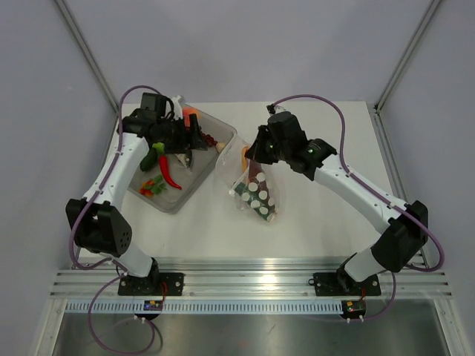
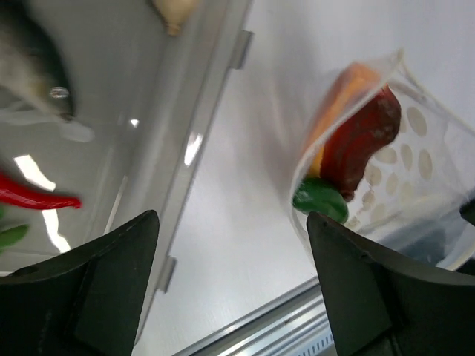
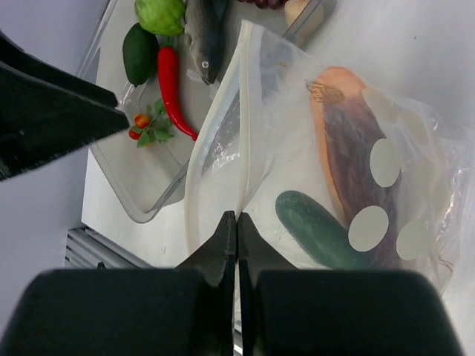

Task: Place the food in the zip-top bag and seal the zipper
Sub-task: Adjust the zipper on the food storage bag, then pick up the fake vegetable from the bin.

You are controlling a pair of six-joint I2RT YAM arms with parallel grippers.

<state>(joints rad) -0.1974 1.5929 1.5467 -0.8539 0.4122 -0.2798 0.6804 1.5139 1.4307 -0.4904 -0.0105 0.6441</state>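
Observation:
I should next use my left gripper to grab the red chili across its middle [image 1: 166, 173] [image 2: 10, 190], so I can place it lengthwise through the opening of the zip-top bag.
The zip-top bag [image 1: 256, 191], clear with white spots, lies mid-table with its mouth held up toward the tray. It also shows in the left wrist view [image 2: 404, 159]. My right gripper [image 3: 237, 216] is shut on the bag's mouth edge with the zipper [image 3: 241, 133]; it also shows in the top view [image 1: 251, 153]. Inside the bag are a dark-green cucumber [image 3: 319, 230], a dark-red piece [image 3: 356, 148] and an orange piece [image 3: 338, 81]. My left gripper [image 2: 231, 216] is open and empty, over the tray's right side [image 1: 189, 144]. The tray holds a red chili [image 3: 172, 85], a lime [image 3: 159, 13] and an avocado [image 3: 139, 53].
The clear grey tray [image 1: 167, 206] stands at the back left, with a gap between it and the bag. It also holds a grey toy fish [image 3: 204, 37] and small red fruits with leaves [image 3: 145, 126]. A metal rail [image 1: 245, 263] runs along the table's near edge.

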